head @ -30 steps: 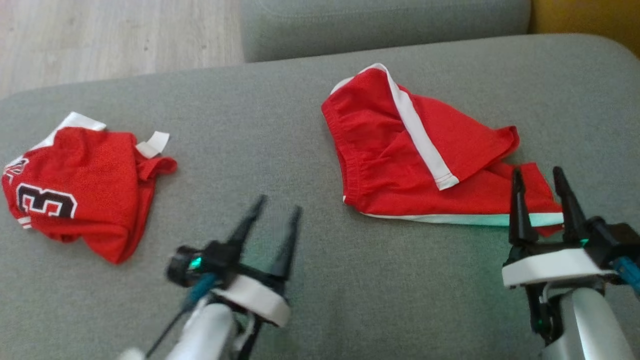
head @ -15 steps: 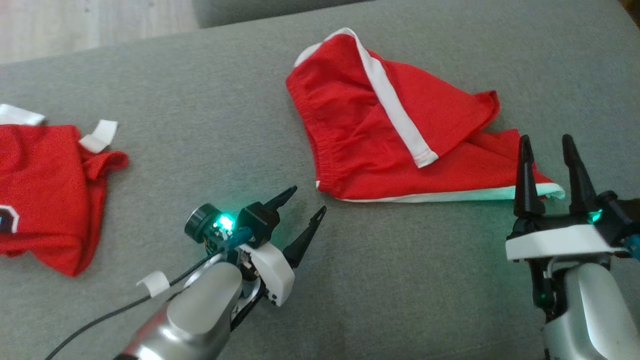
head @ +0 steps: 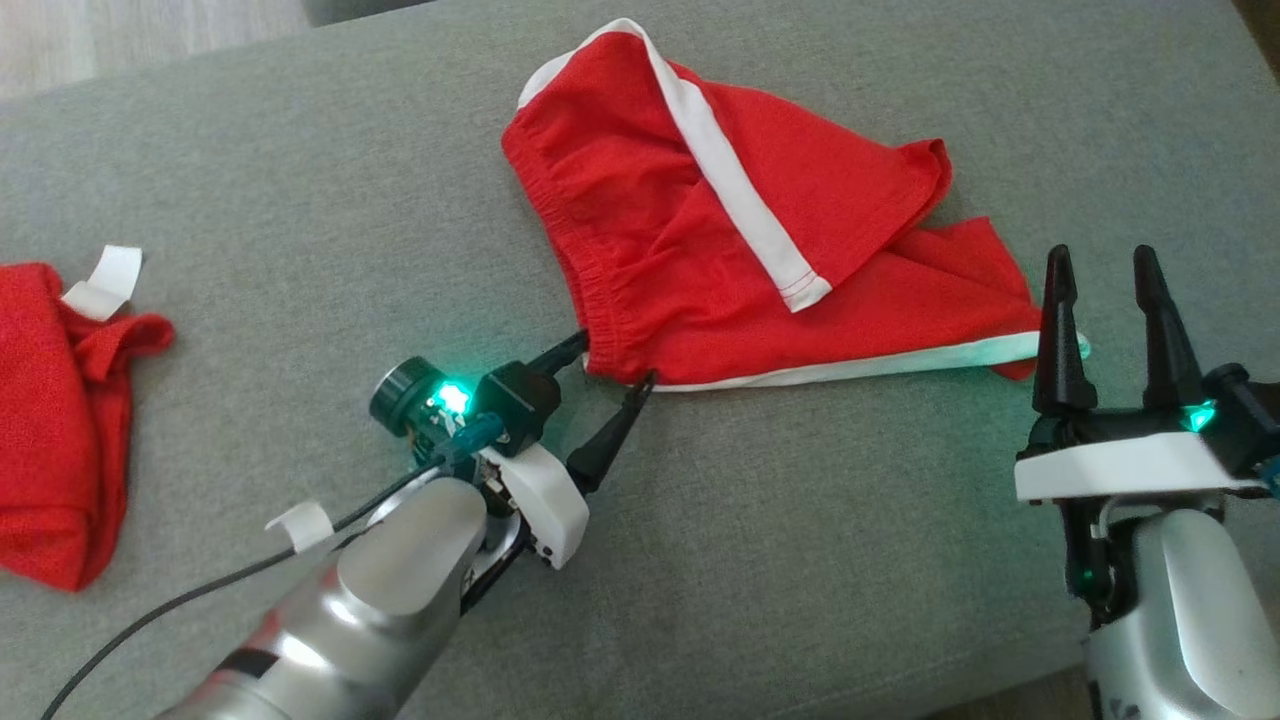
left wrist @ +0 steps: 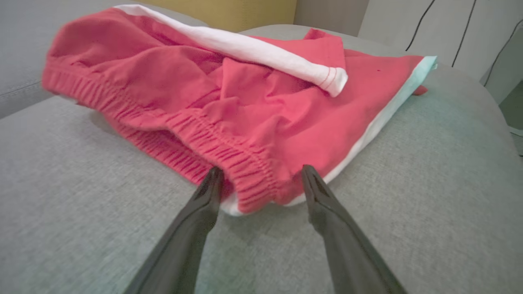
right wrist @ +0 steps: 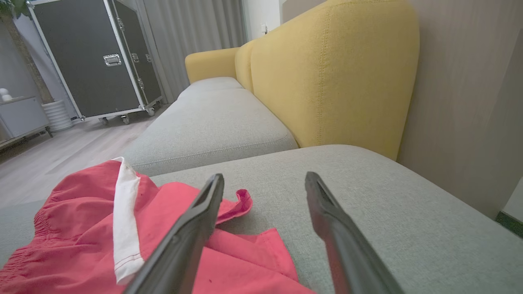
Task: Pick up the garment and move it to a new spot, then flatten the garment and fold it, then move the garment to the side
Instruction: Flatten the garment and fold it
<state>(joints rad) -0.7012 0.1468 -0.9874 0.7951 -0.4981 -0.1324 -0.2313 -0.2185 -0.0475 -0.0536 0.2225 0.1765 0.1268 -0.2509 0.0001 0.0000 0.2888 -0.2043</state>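
Observation:
My left gripper next needs to take hold of the gathered waistband corner (head: 614, 358), because that corner stands up in a fold while the shorts (head: 744, 240) lie slack on the cushion.
The garment (head: 700, 270) is a pair of red shorts with white side stripes, lying crumpled on the grey sofa cushion (head: 300, 200). My left gripper (head: 615, 358) is open, and its two fingers straddle the near-left corner of the elastic waistband. In the left wrist view that waistband corner (left wrist: 253, 179) sits between the fingers of the left gripper (left wrist: 261, 170). My right gripper (head: 1100, 255) stands open at the garment's right hem corner, fingers upright. In the right wrist view the right gripper (right wrist: 265, 176) hangs above the red cloth (right wrist: 81, 228), holding nothing.
A second red garment (head: 50, 420) with white tabs lies at the cushion's left edge. A yellow sofa back (right wrist: 327, 73) and a wall rise behind the right side. A black wheeled case (right wrist: 90, 61) stands on the wooden floor farther off.
The head camera has tilted, so the whole picture shifted. My left gripper turned and reached right until its open fingers straddle the waistband corner. The right gripper stays open by the hem.

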